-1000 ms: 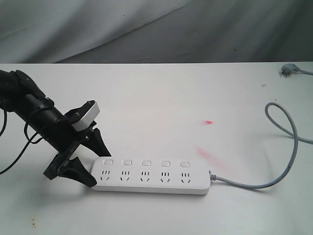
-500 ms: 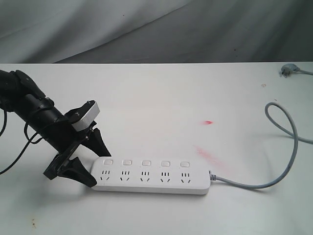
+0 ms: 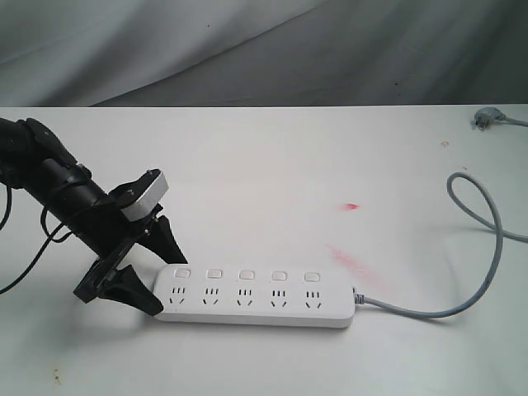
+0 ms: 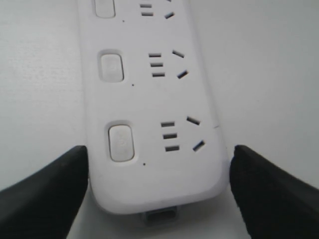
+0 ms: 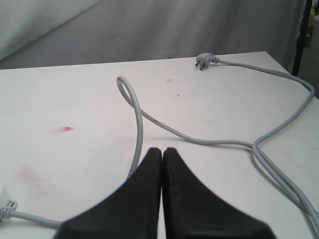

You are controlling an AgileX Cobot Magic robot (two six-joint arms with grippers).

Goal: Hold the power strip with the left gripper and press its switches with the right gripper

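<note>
My left gripper is to move up and away from the power strip's end opposite the cord next. The strip should stay on the table.
The white power strip lies flat near the table's front, its row of switches above the sockets. My left gripper straddles its left end, one black finger on each long side. In the left wrist view the power strip runs away from the left gripper, whose one finger lies against the side by the nearest switch. The other finger stands a sliver off. My right gripper is shut and empty above bare table; it is outside the exterior view.
The grey cord leaves the strip's right end, loops along the right of the table and ends in a plug at the far right corner. Red smudges mark the tabletop. The right wrist view shows the cord just beyond my fingertips.
</note>
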